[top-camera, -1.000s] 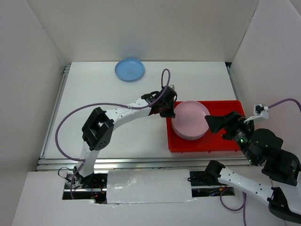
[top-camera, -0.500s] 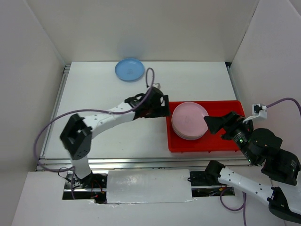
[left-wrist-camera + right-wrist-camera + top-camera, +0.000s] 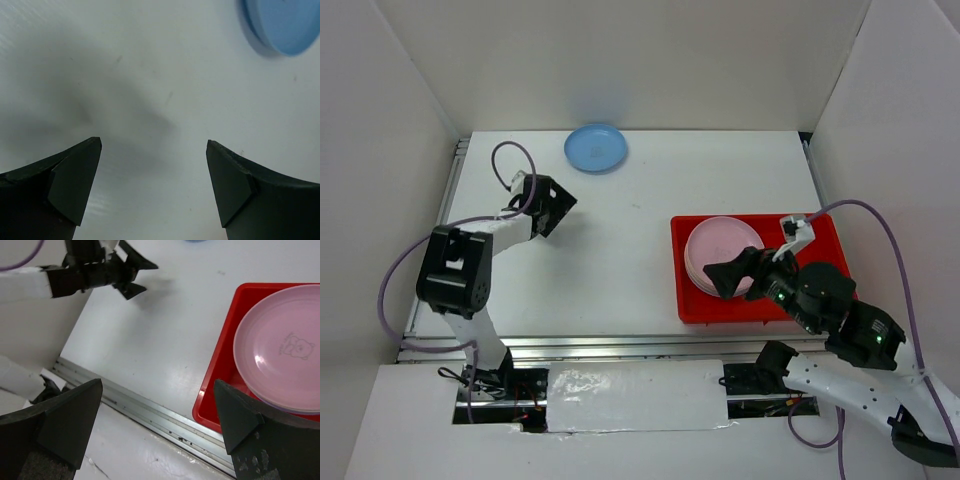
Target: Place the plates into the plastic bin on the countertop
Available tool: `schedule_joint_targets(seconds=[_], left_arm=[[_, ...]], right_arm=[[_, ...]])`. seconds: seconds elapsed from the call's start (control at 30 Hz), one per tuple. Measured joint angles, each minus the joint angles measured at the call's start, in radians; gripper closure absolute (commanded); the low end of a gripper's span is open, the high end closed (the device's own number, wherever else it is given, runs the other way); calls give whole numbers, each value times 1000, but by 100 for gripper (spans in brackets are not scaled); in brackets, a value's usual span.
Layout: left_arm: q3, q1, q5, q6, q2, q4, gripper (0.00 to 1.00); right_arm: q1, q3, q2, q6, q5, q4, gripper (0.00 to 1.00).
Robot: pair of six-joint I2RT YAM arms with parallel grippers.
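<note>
My left gripper will next grab the blue plate's rim away from the bin, so its base can rest on the pink plate.
A blue plate lies alone at the back of the white countertop; the left wrist view catches it in the top right corner. A pink plate tops a short stack of plates in the left half of the red plastic bin. My left gripper hangs open over bare countertop, below and left of the blue plate, with nothing between its fingers. My right gripper stands open above the stack's front edge. In its view the pink plate and bin lie to the right.
White walls close in the countertop on three sides. A metal rail runs along the front edge, also seen in the right wrist view. The right wrist view shows my left gripper at top left.
My left gripper opened, left the pink plate on the stack in the bin, and swung far left across the countertop. My right gripper moved left over the bin's front.
</note>
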Motion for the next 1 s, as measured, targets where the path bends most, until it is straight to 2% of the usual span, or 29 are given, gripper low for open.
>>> schedule_joint_targets(seconds=[0.13, 0.27, 0.4, 0.5, 0.57, 0.6, 0.7, 0.73, 0.8, 0.87, 0.93, 1.0], left_arm=[[-38, 94, 103, -72, 124, 255, 1], [77, 151, 128, -118, 259, 337, 1], [451, 147, 92, -116, 463, 142, 2], [883, 132, 75, -110, 694, -75, 5], [1057, 123, 72, -111, 789, -158, 11], [1097, 118, 70, -115, 811, -186, 15], [1104, 108, 58, -127, 814, -241, 51], [1103, 104, 49, -121, 814, -254, 68], [1102, 100, 43, -116, 817, -282, 70], [1106, 96, 39, -113, 822, -290, 77], [1107, 93, 40, -114, 826, -286, 97], [1107, 89, 41, -112, 826, -278, 100]], right_arm=[[-3, -50, 28, -34, -82, 68, 0], [-17, -109, 30, -57, -132, 97, 0], [-39, -124, 37, -84, -163, 107, 0], [-55, -123, 42, -106, -175, 114, 0], [-68, -121, 46, -118, -180, 114, 0], [-73, -118, 47, -124, -185, 114, 0], [-84, -108, 48, -136, -192, 114, 0], [-85, -102, 48, -139, -195, 112, 0], [-87, -90, 46, -142, -198, 112, 0], [-89, -83, 37, -143, -200, 111, 0], [-89, -82, 23, -143, -203, 111, 0], [-89, -82, 11, -143, -202, 111, 0]])
